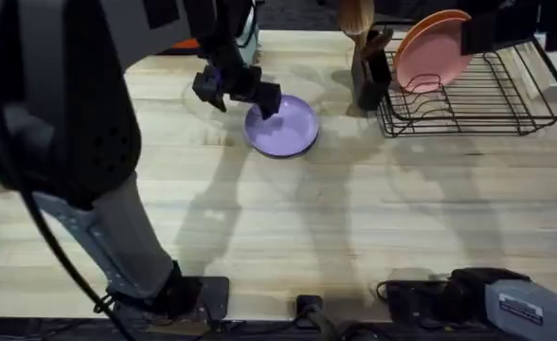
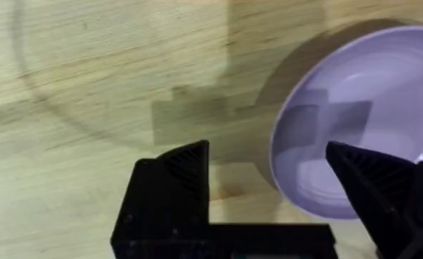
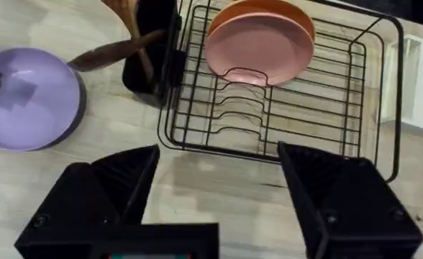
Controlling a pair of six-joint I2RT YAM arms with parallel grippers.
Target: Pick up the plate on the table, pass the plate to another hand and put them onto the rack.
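The lavender plate spreads wider than my fingers open, so my right gripper will grab it by its thin rim (image 1: 316, 126) (image 3: 80, 95) on the side opposite my left gripper.
The lavender plate (image 1: 284, 127) lies flat on the table (image 1: 354, 218), left of the black wire rack (image 1: 477, 99). My left gripper (image 1: 248, 102) hovers at the plate's left rim. In the left wrist view it (image 2: 269, 155) is open, one finger over bare wood and the other over the plate (image 2: 370, 108), with the rim between them. My right gripper (image 3: 219, 162) is open and holds nothing, above the table in front of the rack (image 3: 283, 129). The plate (image 3: 28, 97) also appears in the right wrist view.
A salmon-pink plate and an orange plate stand upright in the rack's far slots. A black holder with wooden utensils (image 1: 368, 66) sits between plate and rack. A white object (image 3: 413, 79) lies beside the rack. The near half of the table is bare wood.
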